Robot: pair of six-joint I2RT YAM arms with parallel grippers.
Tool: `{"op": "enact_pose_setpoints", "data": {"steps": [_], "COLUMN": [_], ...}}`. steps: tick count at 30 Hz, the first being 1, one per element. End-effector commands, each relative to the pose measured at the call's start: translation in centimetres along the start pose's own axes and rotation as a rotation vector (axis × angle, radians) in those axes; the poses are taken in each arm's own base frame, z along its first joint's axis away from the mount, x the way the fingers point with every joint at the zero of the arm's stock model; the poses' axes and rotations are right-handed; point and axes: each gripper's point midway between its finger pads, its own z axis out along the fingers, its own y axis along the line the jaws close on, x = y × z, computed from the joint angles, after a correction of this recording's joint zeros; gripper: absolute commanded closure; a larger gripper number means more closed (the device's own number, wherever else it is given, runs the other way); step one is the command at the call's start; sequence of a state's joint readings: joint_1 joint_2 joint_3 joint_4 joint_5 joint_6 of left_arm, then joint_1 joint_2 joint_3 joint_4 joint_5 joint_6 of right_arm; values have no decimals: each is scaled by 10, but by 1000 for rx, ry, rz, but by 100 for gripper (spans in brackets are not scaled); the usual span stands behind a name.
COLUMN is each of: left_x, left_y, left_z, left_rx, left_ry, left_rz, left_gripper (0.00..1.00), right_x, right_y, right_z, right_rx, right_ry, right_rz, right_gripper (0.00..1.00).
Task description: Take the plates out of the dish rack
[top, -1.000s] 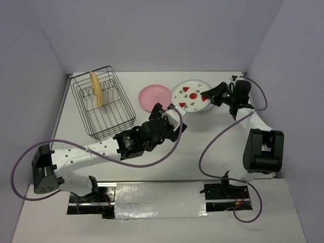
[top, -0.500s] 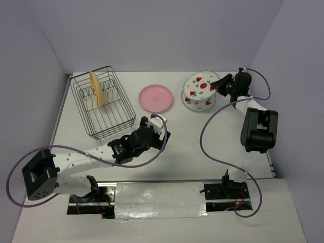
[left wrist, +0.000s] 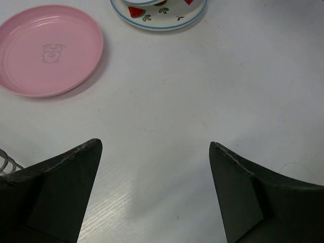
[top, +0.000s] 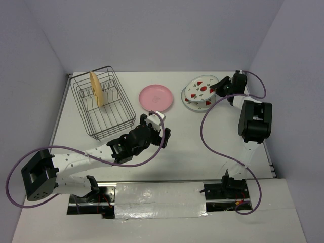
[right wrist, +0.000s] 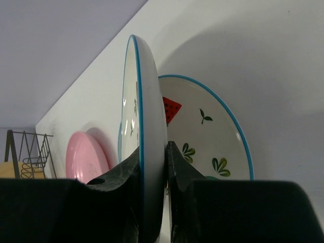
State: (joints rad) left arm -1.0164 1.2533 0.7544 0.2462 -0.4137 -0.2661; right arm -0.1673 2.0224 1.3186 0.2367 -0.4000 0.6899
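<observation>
The tilted white plate overlaps most of the second white plate and would land there, so it is time for my right gripper to release it.
The wire dish rack (top: 104, 104) stands at the back left with a yellow-orange plate (top: 95, 89) upright in it. A pink plate (top: 156, 97) (left wrist: 48, 48) lies flat on the table. My right gripper (top: 218, 87) (right wrist: 152, 147) is shut on the rim of a white plate with red fruit marks (top: 200, 87) (right wrist: 147, 96). It holds that plate tilted over a second white plate (top: 195, 105) (right wrist: 212, 131) that lies on the table. My left gripper (top: 155, 126) (left wrist: 154, 152) hangs open over bare table near the pink plate, with nothing between its fingers.
The white table (top: 202, 142) is walled in by pale side and back panels. The rack's corner (right wrist: 25, 152) shows far off in the right wrist view. Purple cables loop from both arms over the near part of the table.
My right gripper has carried the white plate right and back and tipped it up over the other white plate. The left arm has drawn back from it toward the near side.
</observation>
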Motion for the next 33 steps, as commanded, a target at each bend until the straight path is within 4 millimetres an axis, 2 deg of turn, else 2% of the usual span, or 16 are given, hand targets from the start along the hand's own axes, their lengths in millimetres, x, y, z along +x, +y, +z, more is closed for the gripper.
{"op": "enact_pose_setpoints", "data": {"steps": [1,4,7,13,19,23,25,26,28,29,30,31,33], "left_x": [-15,-18,-21,-22,-20,-18,-18,-16,-19,-20,-20,-22,-22], "left_y": [-2,-1,2,3,2,1,0,1,0,0,0,-2,-3], "left_z": [2,-1,-4,-5,-4,-1,0,0,-2,-3,-4,-4,-5], "left_rx": [3,1,-4,-7,-5,-3,-4,-6,1,4,7,13,23], "left_ry": [-58,-67,-82,-83,-78,-65,-61,-58,-68,-69,-66,-68,-69], "left_rz": [-39,-41,-46,-43,-35,-28,-26,-25,-30,-30,-32,-34,-38], "left_gripper": [1,1,1,1,1,1,1,1,1,1,1,1,1], "right_x": [-34,-27,-21,-9,2,17,17,24,18,28,22,18,26], "right_y": [45,43,41,24,9,-1,-2,-7,-7,-19,-17,-24,-27], "right_z": [-2,1,1,7,10,12,14,13,15,10,12,11,12], "right_rx": [-138,-155,-166,-116,-65,-22,-3,31,92,173,208,280,335], "right_ry": [-94,-68,-66,-26,18,88,97,126,108,150,139,124,167], "right_rz": [-40,-29,-30,-29,-35,-18,-35,-32,-83,-74,-91,-105,-110], "right_gripper": [100,98,91,74,65,50,45,44,42,42,42,41,40]}}
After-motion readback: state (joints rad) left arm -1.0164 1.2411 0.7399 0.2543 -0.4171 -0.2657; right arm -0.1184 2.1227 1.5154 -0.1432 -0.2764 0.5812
